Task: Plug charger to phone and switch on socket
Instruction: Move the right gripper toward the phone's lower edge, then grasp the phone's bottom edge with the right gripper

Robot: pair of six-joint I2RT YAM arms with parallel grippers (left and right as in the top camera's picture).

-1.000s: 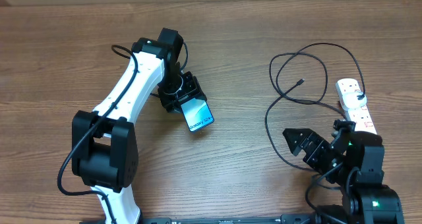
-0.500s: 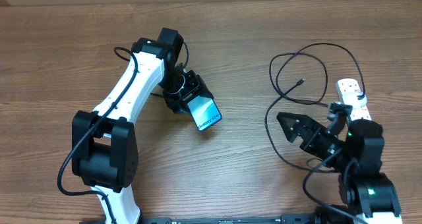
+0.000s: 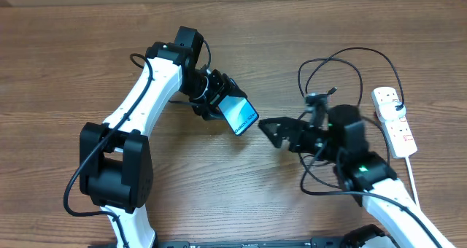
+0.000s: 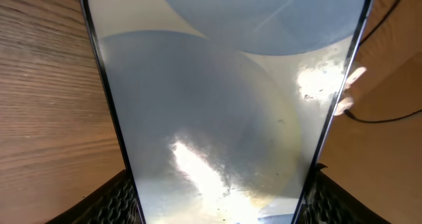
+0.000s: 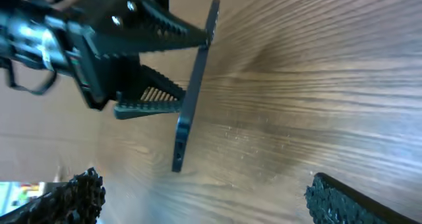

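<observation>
I will next grab the phone's loose end (image 3: 245, 122) across screen and back with my right gripper, leaving the opposite end for my left gripper to regrasp before plugging.
The phone (image 3: 240, 114), its blue screen lit, is held off the table with my left gripper (image 3: 221, 101) shut on its long edges. It fills the left wrist view as the phone (image 4: 224, 105), a finger on each side. My right gripper (image 3: 272, 130) is open, just right of the phone's lower end. In the right wrist view the phone (image 5: 195, 85) shows edge-on ahead of my right gripper (image 5: 211, 204), whose fingers stand wide apart. The charger (image 3: 343, 62), a thin black cable, loops on the table, its plug (image 3: 333, 92) lying free. The socket (image 3: 395, 121) lies at the far right.
The charger cable runs under and behind my right arm (image 3: 357, 168). The socket's thick white cord (image 3: 411, 179) trails toward the front edge. My left arm (image 3: 139, 109) crosses the left half of the wooden table (image 3: 66, 73).
My left gripper has carried the phone to the right. My right arm has swung left from beside the socket, and its open gripper now sits close to the phone.
</observation>
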